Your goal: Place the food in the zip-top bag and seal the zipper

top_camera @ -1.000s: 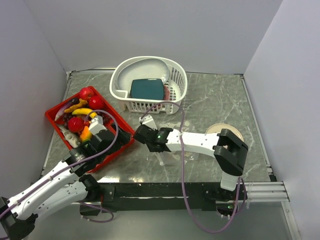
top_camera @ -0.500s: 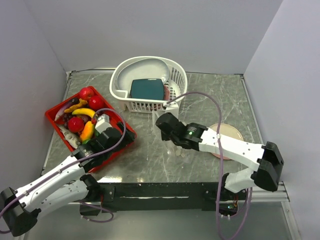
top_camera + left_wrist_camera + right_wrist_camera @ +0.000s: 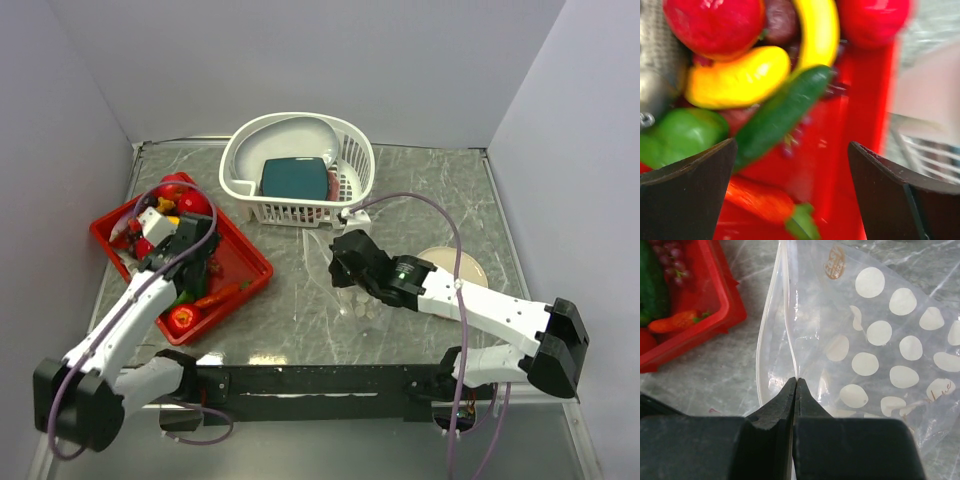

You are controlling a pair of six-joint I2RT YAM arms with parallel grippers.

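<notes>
The left gripper picks up the green cucumber across its middle [image 3: 783, 116] next, which leaves an end of the cucumber free to enter the zip-top bag's opening.
The food lies in a red tray [image 3: 250, 268]. The left wrist view shows a red tomato [image 3: 715, 25], a yellow banana [image 3: 821, 35], a green cucumber [image 3: 780, 112], a green pepper [image 3: 675, 135] and a red chili [image 3: 757, 200]. My left gripper [image 3: 188, 238] hangs open and empty over this pile [image 3: 790, 195]. The zip-top bag [image 3: 880, 340] is clear with white spots and is held up right of the tray [image 3: 362, 300]. My right gripper [image 3: 796, 382] is shut on one lip of its zipper [image 3: 789, 315]. The other lip bows away, so the mouth gapes.
A white slotted basket [image 3: 345, 135] with a teal block [image 3: 293, 178] stands at the back centre. A tan round plate [image 3: 462, 268] lies right of the bag. The red tray's corner [image 3: 720, 305] is near the bag's mouth. Grey walls close in both sides.
My left gripper has moved left from the tray's right edge to over the food in its middle. My right gripper has swung right and back, holding the bag's lip.
</notes>
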